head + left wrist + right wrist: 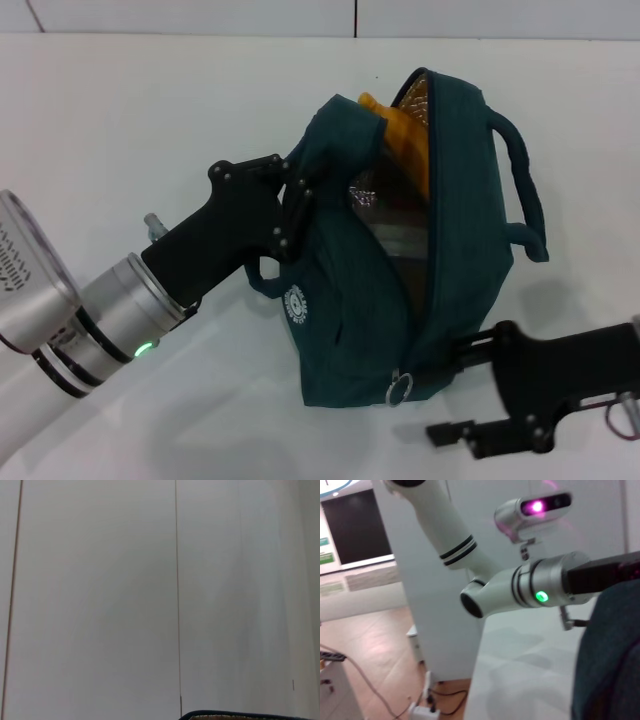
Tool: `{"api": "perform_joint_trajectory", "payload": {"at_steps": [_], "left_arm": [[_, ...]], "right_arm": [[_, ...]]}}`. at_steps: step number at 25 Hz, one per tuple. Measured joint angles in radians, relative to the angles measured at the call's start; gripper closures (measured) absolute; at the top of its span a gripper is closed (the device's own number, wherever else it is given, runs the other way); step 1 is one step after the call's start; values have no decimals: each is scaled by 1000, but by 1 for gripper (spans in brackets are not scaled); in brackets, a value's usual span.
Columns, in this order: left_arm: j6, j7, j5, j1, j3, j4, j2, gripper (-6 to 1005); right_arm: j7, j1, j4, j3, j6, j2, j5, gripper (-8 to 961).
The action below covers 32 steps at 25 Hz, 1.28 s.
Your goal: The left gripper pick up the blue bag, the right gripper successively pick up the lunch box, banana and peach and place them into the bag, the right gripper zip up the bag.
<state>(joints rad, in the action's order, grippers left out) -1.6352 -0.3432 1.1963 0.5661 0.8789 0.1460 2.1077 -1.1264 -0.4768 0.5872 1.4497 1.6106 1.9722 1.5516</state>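
The right gripper isn't ready to close on the ring pull on the blue bag and needs to go about 3 cm down and about 2 cm toward the ring pull first: both its fingers end short of the ring pull, so they would miss it if they closed now.
The blue bag stands on the white table with its zip open and the silver foil lining showing. My left gripper is shut on the bag's left top edge and holds it up. The banana sticks out of the far end of the opening. A pale shape lies deep inside; I cannot tell if it is the lunch box. The peach is out of view. My right gripper is open at the bag's near right corner, beside the metal ring pull. The bag also shows in the right wrist view.
The bag's right handle loops out to the right. The left wrist view shows pale seamed panels and a sliver of the bag's rim. The right wrist view shows my left arm and the table's edge with floor beyond.
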Motion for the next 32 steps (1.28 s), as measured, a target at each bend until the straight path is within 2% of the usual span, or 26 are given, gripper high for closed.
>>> {"api": "perform_joint_trajectory", "payload": {"at_steps": [2,5,7,12,18,32], "left_arm": [[1,2,0,0,0,0,0,891],[2,3,0,1,0,-1,0,890],[2,3,0,7,0,-2,0,890],[1,3,2,12,0,-6,0,889],[0,4,3,12,0,-8,0,888],[-2,6,3,16,1,-20,0,885]], "right_arm": [[0,18,5,-36,3,-6,0,380],[4,32,7,-74,-1,-3,2,380],[5,29,7,-77,-7,4,20,380],[-31,-1,11,-78,-45,39,117,380],[-69,-28,9,-73,-66,45,126,379],[-96,-107,5,61,-94,56,111,380]]}}
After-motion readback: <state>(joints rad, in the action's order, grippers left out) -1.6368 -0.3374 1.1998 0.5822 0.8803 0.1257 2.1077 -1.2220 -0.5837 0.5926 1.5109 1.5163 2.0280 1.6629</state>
